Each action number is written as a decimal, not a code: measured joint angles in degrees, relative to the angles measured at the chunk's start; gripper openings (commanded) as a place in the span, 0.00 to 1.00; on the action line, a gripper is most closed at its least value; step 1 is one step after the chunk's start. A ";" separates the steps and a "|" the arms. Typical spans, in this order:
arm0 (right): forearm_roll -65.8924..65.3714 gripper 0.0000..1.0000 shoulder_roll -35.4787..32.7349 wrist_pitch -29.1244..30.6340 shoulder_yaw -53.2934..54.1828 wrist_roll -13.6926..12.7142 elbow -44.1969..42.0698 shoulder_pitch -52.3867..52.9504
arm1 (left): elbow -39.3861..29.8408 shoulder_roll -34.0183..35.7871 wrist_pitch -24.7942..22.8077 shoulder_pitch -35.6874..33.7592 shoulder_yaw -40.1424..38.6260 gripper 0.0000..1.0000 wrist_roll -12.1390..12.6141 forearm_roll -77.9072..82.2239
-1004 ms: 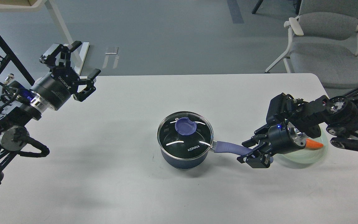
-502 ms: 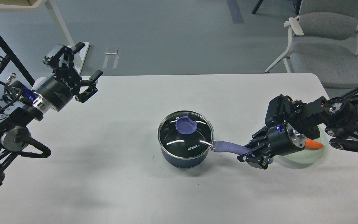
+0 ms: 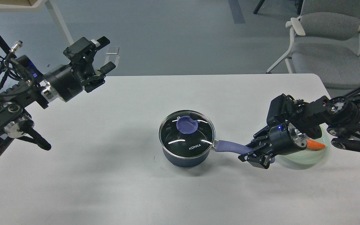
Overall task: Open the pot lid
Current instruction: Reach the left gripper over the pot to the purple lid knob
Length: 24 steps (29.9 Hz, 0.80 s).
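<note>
My left gripper grabs the narrow purple knob on top point(image 3: 187, 125) of the glass lid next, since the lid spreads wider than my open fingers.
A dark blue pot point(image 3: 184, 157) stands mid-table, covered by a glass lid point(image 3: 186, 135) with a purple knob point(image 3: 187, 125) and the word KONKA. Its purple handle point(image 3: 231, 146) points right. My right gripper point(image 3: 252, 152) is shut on the end of that handle. My left gripper point(image 3: 100, 57) is open and empty, raised over the table's far left edge, well apart from the pot.
A pale green bowl point(image 3: 308, 157) holding a carrot point(image 3: 316, 145) sits behind my right wrist near the table's right edge. A grey chair point(image 3: 327, 47) stands beyond the far right corner. A table leg point(image 3: 59, 23) stands behind the left arm.
My left gripper has swung up and to the right, toward the pot. My right gripper has closed on the handle; the pot has barely shifted.
</note>
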 measured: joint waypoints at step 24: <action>0.21 0.29 -0.21 -0.10 -0.14 0.02 0.04 -0.63 | 1.58 -13.66 24.61 -17.44 35.76 0.99 -1.41 49.83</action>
